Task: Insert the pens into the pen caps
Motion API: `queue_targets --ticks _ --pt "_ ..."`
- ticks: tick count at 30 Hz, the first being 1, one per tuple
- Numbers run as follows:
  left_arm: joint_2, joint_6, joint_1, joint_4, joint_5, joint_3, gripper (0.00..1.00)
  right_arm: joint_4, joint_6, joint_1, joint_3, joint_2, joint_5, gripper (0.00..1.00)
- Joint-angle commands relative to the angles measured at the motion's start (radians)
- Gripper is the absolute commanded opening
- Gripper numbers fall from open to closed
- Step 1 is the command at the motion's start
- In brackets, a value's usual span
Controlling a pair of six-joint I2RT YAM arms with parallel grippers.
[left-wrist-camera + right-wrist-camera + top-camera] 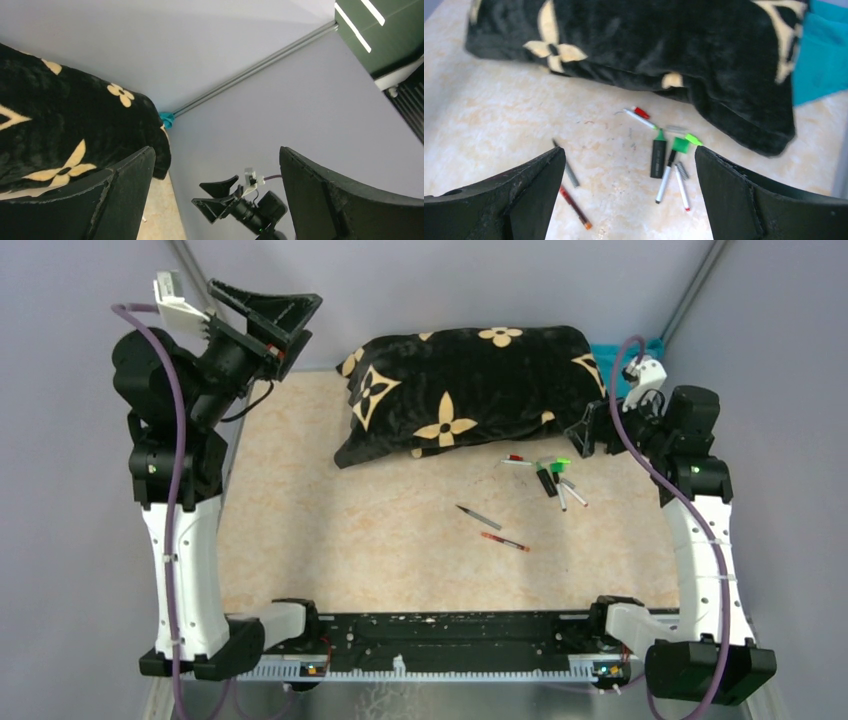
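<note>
The black marker's green end needs to stay free for the handover to my left gripper. My right gripper needs to grab the marker's body away from that end next.
The pens lie loose on the beige table, right of centre. A black marker (658,157) with a green end lies beside a green cap (680,145). Below them are a white pen (665,177) with a black tip and a second white pen (682,187) with a red tip. A small red cap (641,112) sits by another white pen (640,119). Further left lie a grey pen (478,516) and a red pen (505,541). My right gripper (629,160) hangs open above the cluster, empty. My left gripper (308,320) is raised at the far left, open and empty.
A black cushion (470,390) with cream flowers lies across the back of the table, just behind the pens. A teal cloth (824,55) peeks out at its right end. Grey walls close in the back and sides. In the left wrist view the right gripper (225,200) shows.
</note>
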Motion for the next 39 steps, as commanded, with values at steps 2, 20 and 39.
queue_targets --ticks 2,20,39 --pt "-0.160 0.079 -0.001 0.229 0.151 -0.331 0.98 -0.085 -0.215 0.013 -0.047 -0.045 -0.318 0.99" --pt "-0.559 0.327 -0.001 0.286 0.168 -1.156 0.99 -0.077 -0.543 0.061 -0.344 -0.099 -0.276 0.98" --pt "-0.522 0.192 -0.001 0.390 0.109 -1.305 0.98 0.118 -0.169 0.170 -0.212 0.372 0.218 0.36"
